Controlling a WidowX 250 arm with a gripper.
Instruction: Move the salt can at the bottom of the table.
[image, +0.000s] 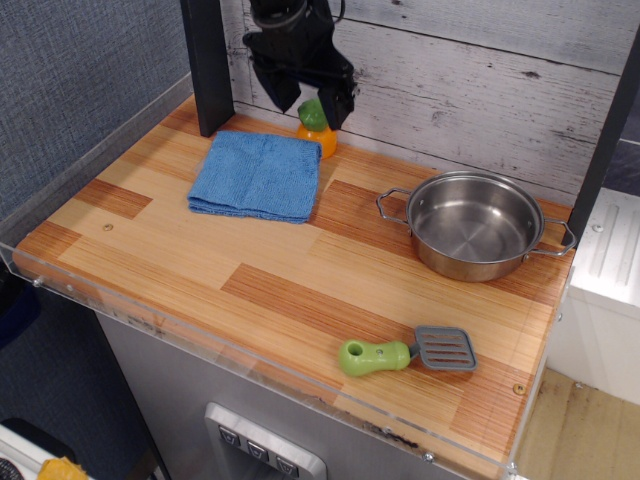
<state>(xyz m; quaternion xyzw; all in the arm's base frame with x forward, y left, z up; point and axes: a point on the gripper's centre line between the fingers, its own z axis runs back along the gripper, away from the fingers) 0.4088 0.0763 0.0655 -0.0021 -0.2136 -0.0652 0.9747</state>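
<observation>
My gripper will take hold of the can by its orange body (325, 142) next, so that it can move the salt can to the bottom of the table.
The salt can (317, 133), orange body with a green cap, stands upright at the far edge of the wood-plank table (280, 270), against the back wall and just behind the blue cloth. My black gripper (312, 108) hangs right over it, open, with one finger on each side of the green cap. The fingers hide part of the cap. I cannot tell whether they touch it.
A folded blue cloth (257, 175) lies in front of the salt can. A steel pot (476, 224) sits at the right. A green-handled grey spatula (408, 352) lies near the front edge. A dark post (207, 60) stands at the back left. A clear acrylic rim (250, 352) edges the table.
</observation>
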